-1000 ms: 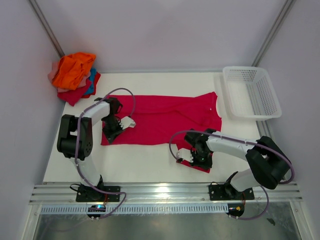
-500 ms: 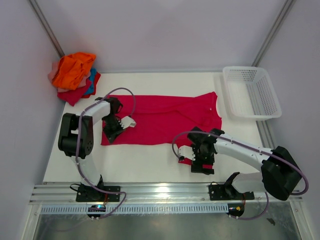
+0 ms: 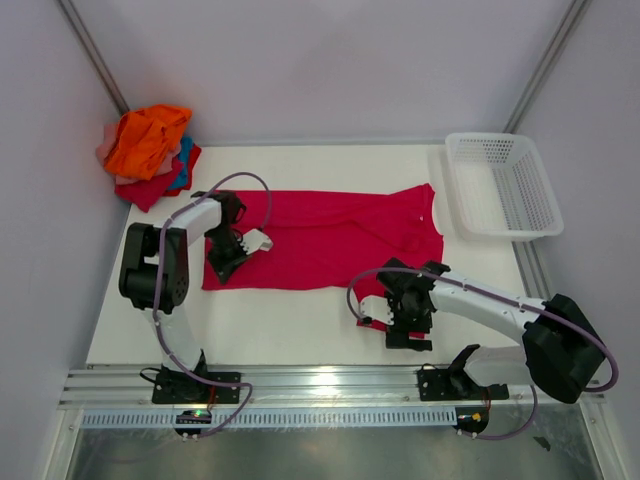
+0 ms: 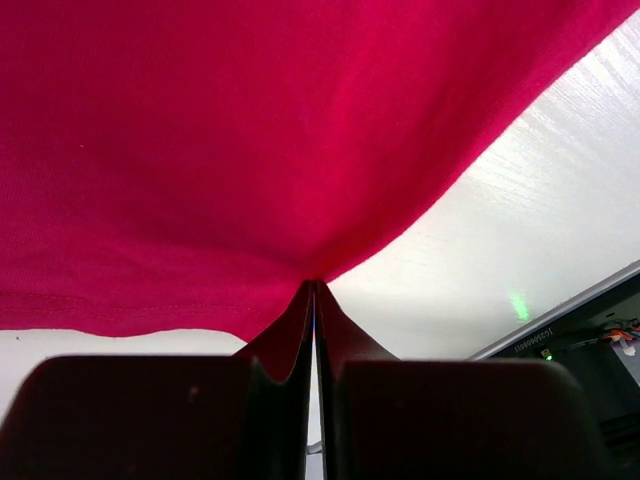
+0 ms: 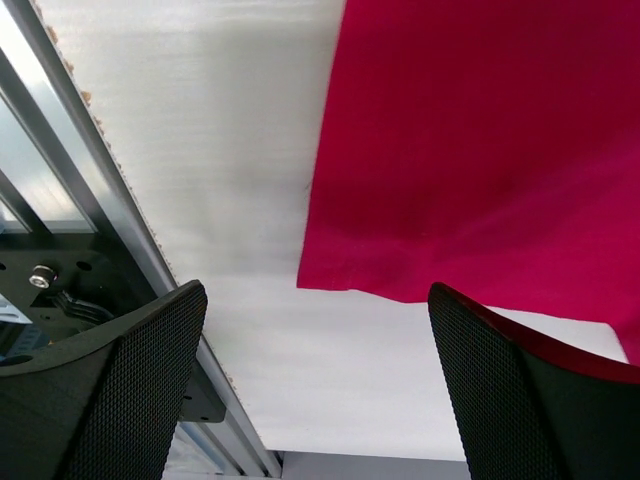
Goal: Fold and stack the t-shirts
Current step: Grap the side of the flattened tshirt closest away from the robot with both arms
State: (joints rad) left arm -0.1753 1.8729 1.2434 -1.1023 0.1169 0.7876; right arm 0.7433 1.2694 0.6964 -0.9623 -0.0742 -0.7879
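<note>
My right gripper should grab the crimson t-shirt by its loose near corner next. Then both near corners can be folded together over the t-shirt's far side.
A crimson t-shirt (image 3: 330,232) lies spread across the middle of the table. My left gripper (image 3: 220,268) is shut on its near left corner, and in the left wrist view the cloth (image 4: 250,150) rises into the pinched jaws of that gripper (image 4: 315,292). My right gripper (image 3: 398,322) hangs open over the shirt's near right corner. The right wrist view shows the shirt's edge (image 5: 480,140) lying flat on the table beyond my right gripper (image 5: 315,292), with nothing between the fingers. More t-shirts, orange on top of red, blue and pink, sit in a pile (image 3: 148,150) at the far left.
A white mesh basket (image 3: 500,185) stands at the far right of the table. The metal rail (image 3: 320,385) runs along the near edge, close behind my right gripper. Side walls close in the table on the left and right.
My right gripper has opened and let go of the shirt's near right corner, then risen slightly, staying almost in place. The left gripper has kept its grip and place.
</note>
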